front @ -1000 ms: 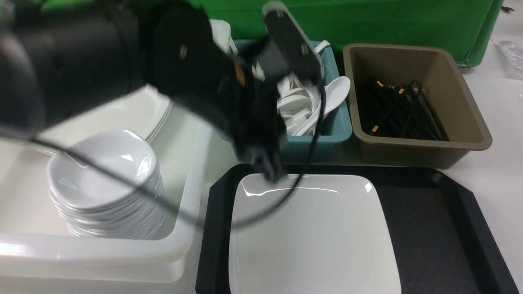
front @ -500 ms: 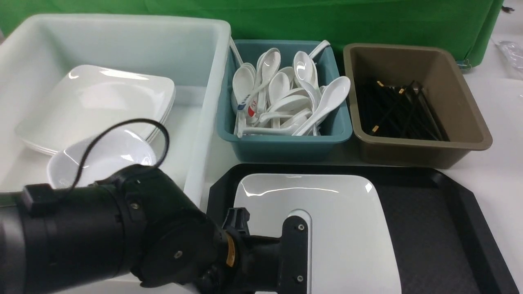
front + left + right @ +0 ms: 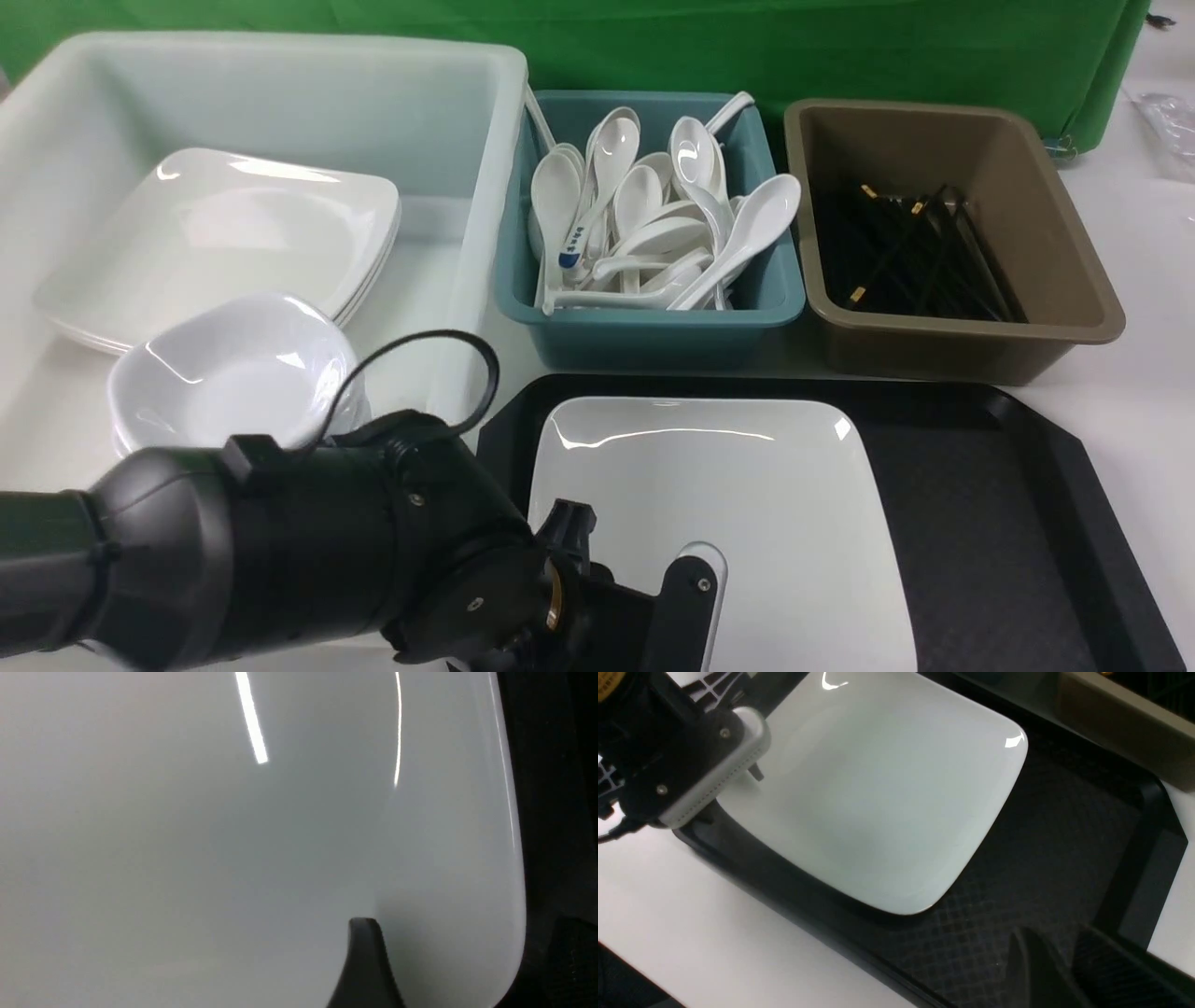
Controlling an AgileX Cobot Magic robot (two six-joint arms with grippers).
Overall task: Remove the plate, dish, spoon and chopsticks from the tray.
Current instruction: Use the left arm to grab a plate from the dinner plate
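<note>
The left gripper grabs the large white square plate by its rim (image 3: 519, 941) next, since the plate's broad side spreads far wider than my open fingers.
The large white square plate (image 3: 747, 504) lies on the left part of the black tray (image 3: 980, 523). My left gripper (image 3: 467, 956) is open at the plate's near left edge. One finger (image 3: 364, 961) is over the plate (image 3: 187, 858) and the other is outside its rim over the tray (image 3: 551, 812). In the front view the left arm's wrist (image 3: 691, 597) hides the jaws. My right gripper (image 3: 1069, 961) looks shut and empty, high over bare tray (image 3: 1041, 868) to the right of the plate (image 3: 878, 802). No spoon, chopsticks or small dish shows on the tray.
A white tub (image 3: 467, 280) at the left holds stacked square plates (image 3: 224, 233) and stacked small dishes (image 3: 233, 373). Behind the tray stand a teal bin (image 3: 653, 331) with several white spoons and a brown bin (image 3: 952, 345) with black chopsticks. Green cloth backs the table.
My left arm has swung from up by the teal bin down to the plate's near left edge, then settled slightly lower. The plate has not moved.
</note>
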